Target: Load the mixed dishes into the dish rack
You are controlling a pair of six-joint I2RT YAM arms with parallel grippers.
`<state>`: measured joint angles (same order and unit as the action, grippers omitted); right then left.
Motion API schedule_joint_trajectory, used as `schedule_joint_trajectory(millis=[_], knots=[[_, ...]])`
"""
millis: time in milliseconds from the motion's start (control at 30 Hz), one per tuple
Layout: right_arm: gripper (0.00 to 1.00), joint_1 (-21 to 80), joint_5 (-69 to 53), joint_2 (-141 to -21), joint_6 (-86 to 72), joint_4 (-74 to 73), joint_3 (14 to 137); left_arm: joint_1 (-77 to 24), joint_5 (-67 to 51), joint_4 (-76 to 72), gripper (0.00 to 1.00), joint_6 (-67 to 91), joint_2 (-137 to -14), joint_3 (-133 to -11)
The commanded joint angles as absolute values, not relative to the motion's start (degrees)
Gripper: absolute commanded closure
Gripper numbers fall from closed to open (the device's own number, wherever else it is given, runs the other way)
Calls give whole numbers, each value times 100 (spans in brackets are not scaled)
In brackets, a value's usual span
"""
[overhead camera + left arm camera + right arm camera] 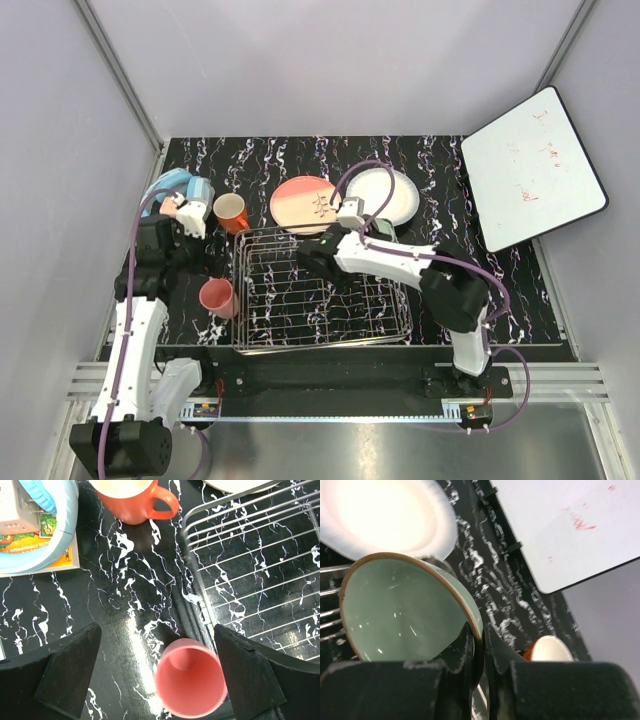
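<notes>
The pale green bowl is tilted and would tip against the rack's corner bar if I opened now, so my right gripper needs to keep holding it and move about 6 cm to the right and about 3 cm down first, then let go.
The chrome dish rack (320, 290) stands at the table's middle and holds no dishes that I can see. My right gripper (378, 232) is shut on the rim of the pale green bowl (405, 610), holding it tilted over the rack's far right corner. My left gripper (160, 680) is open, with its fingers (65, 670) above bare table behind the pink cup (190, 677), which stands just left of the rack (250, 555). The orange-red mug (231, 212), salmon-pink plate (305, 203) and white plate (385, 195) sit behind the rack. The white-and-orange bowl (547, 650) shows beside my right fingers.
A light blue curved band lying over a box sits at the far left, behind my left wrist. A white board with red scribbles (530, 165) leans at the far right. Grey walls close in on both sides.
</notes>
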<state>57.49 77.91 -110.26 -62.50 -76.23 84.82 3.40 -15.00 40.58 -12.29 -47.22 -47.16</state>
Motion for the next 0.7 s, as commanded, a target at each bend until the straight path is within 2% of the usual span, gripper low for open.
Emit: schedule_joint_trajectory(millis=[0,467,667], knots=[[100,6020,7726,-11338,-7849,-9395,8868,360,-1512,3823,1,-1327,-4606,-4711],[100,6073,7585,-11013,-7761,-9360,8693,360,-1591,3753,1,-1362,-4649,-4623],[100,5863,7348,-11066,-7840,-9352,8237,325,-1723,3665,1,-1459,-4921,-4684]])
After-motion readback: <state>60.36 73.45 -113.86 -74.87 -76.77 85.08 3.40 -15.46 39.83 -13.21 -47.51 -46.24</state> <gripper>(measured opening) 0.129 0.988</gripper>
